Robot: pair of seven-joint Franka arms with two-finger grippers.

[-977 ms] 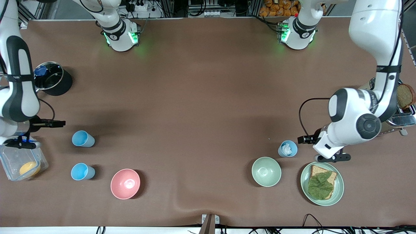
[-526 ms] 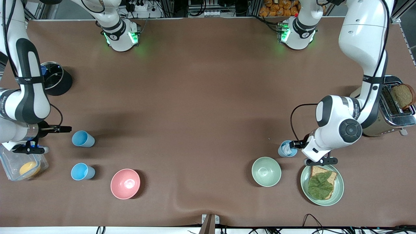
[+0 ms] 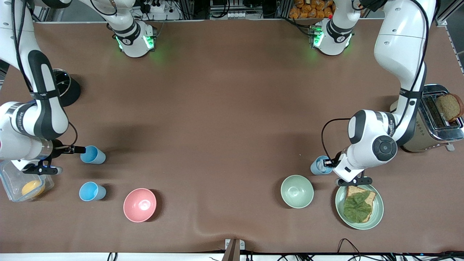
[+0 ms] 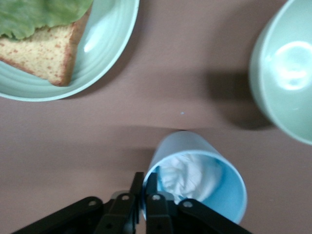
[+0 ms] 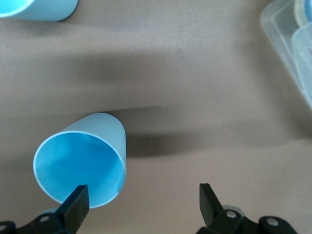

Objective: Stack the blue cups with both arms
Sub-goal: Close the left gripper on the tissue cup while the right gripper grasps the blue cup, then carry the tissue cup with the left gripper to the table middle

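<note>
The nearer light-blue cup needs to be stacked with the grey-blue cup [image 3: 318,166], so my right gripper should next grab it by its rim [image 3: 83,156].
A grey-blue cup [image 3: 318,166] with a crumpled white wad inside stands toward the left arm's end of the table. My left gripper [image 3: 327,162] is shut on the rim of this cup [image 4: 200,170], one finger inside and one outside; the left gripper [image 4: 145,176] is low at the table. Two light-blue cups stand toward the right arm's end, one [image 3: 92,154] farther from the front camera than the other [image 3: 91,191]. My right gripper [image 3: 80,149] is open at the farther cup [image 5: 83,163]. In the right wrist view the right gripper [image 5: 142,195] has one finger over the cup's mouth and one outside.
A pink bowl [image 3: 139,204] sits beside the nearer blue cup. A pale green bowl [image 3: 297,191] and a green plate [image 3: 377,214] with bread and lettuce lie close to the grey-blue cup. A toaster [image 3: 424,134], a clear container [image 3: 11,188] and a black pot [image 3: 67,90] stand at the table's ends.
My left gripper has moved in over the grey-blue cup's rim and shut on it. The right gripper has slid up to the farther blue cup, staying open.
</note>
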